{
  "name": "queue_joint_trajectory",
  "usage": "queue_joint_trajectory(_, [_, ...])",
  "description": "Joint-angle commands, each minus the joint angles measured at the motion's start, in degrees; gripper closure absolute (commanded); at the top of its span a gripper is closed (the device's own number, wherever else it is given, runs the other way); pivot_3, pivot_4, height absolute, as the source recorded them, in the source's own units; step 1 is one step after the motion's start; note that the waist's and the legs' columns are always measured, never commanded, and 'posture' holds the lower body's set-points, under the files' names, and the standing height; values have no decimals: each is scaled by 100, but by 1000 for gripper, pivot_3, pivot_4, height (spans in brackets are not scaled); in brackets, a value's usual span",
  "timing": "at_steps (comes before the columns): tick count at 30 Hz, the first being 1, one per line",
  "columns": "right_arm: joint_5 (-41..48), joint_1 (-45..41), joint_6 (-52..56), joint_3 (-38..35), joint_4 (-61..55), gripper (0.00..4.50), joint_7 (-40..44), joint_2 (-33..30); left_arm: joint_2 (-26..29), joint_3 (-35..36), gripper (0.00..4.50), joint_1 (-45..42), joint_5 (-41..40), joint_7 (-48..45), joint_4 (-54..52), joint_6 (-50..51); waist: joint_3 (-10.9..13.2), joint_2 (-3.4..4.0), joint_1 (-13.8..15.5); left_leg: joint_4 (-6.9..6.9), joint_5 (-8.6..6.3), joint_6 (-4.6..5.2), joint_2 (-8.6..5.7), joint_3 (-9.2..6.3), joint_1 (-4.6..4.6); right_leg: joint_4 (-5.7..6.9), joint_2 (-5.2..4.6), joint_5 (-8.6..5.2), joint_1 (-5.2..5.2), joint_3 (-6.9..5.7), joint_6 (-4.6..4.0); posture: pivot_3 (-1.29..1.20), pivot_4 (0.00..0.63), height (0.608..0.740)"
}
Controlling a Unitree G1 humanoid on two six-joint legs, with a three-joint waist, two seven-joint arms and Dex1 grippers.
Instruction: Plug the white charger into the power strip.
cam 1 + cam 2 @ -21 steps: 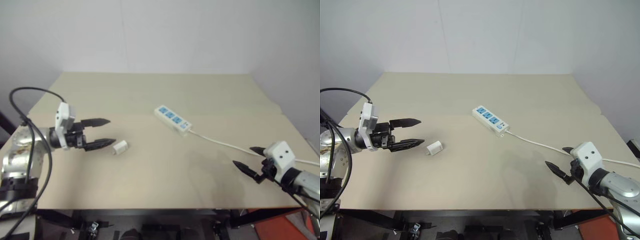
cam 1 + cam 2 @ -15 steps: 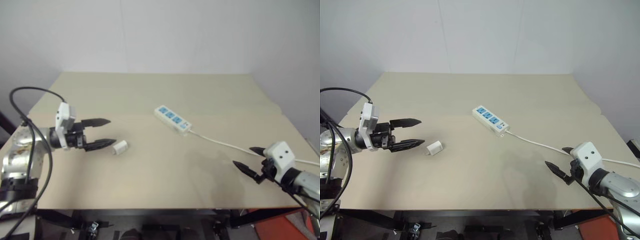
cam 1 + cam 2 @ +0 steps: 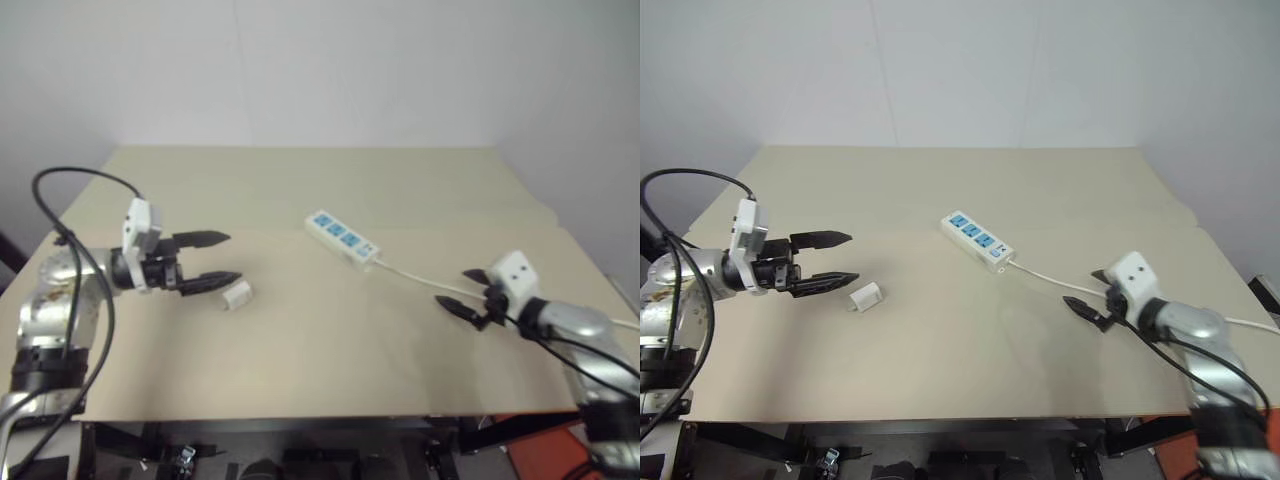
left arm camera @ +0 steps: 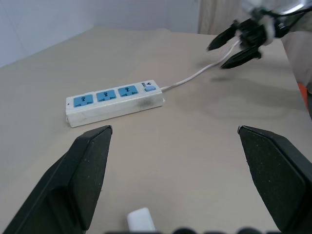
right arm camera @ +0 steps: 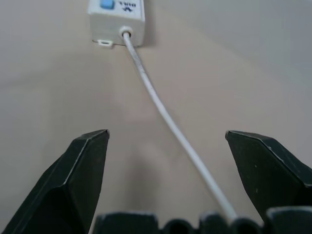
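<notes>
My right gripper next needs to grab the power strip by its switch end (image 3: 362,251) (image 5: 116,22), so it can hold the power strip steady while the charger plugs in.
The white charger (image 3: 238,294) lies on the tan table, a small white box; its top edge also shows in the left wrist view (image 4: 141,219). Just left of it my left gripper (image 3: 217,260) hovers open, fingertips close beside and above the charger without touching. The power strip (image 3: 344,238) lies mid-table, a white bar with three blue sockets (image 4: 114,102), its thin cord (image 3: 425,281) running right. My right gripper (image 3: 459,291) is open above that cord, pointing toward the strip's switch end (image 5: 116,15).
The tan table (image 3: 300,180) spreads wide around both objects, with a seam across its middle. Its front edge (image 3: 300,412) lies near both arms. A white wall stands behind.
My right gripper has moved left and farther onto the table, now over the cord. My left gripper has shifted slightly right, toward the charger. Both stayed open.
</notes>
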Motion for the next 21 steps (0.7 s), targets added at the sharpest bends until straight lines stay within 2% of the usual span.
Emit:
queue_joint_trajectory(1, [-230, -891, -514, 250, 1209, 17, 89, 256, -28, -76, 0, -261, 21, 60, -297, -86, 0, 0, 0, 1, 0, 0, -1, 0, -7, 0, -1, 0, -5, 0, 0, 0, 150, 740])
queue_joint_trajectory(8, [-607, -2462, -870, 573, 3570, 17, 235, 703, -221, -269, 0, -382, -5, 116, -558, -79, 1, 1, 7, 3, 1, -2, -3, 11, -27, 7, -4, 2, -33, 12, -2, 0, 150, 740])
queue_joint_trajectory(10, [-764, -2650, -954, 775, 3882, 385, 646, 692, -209, -314, 0, -338, 4, 40, -621, -94, 1, 1, 7, 3, 1, -3, -3, 13, -29, 7, -5, 2, -34, 13, -2, 0, 150, 740])
queue_joint_trajectory(12, [-884, -2727, -1067, 912, 4007, 928, 923, 677, -201, -320, 0, -297, 18, 34, -646, -117, 1, 1, 2, 3, 1, -2, -2, 13, -32, 8, -3, 2, -39, 13, -2, 0, 150, 740])
queue_joint_trajectory(21, [-1014, -2689, -1234, 915, 4027, 4182, 1013, 707, -198, -263, 0, -169, 47, 91, -559, -225, 1, 2, -42, 3, 3, -5, 1, 22, -42, 20, -2, 3, -67, 29, -3, 0, 150, 740])
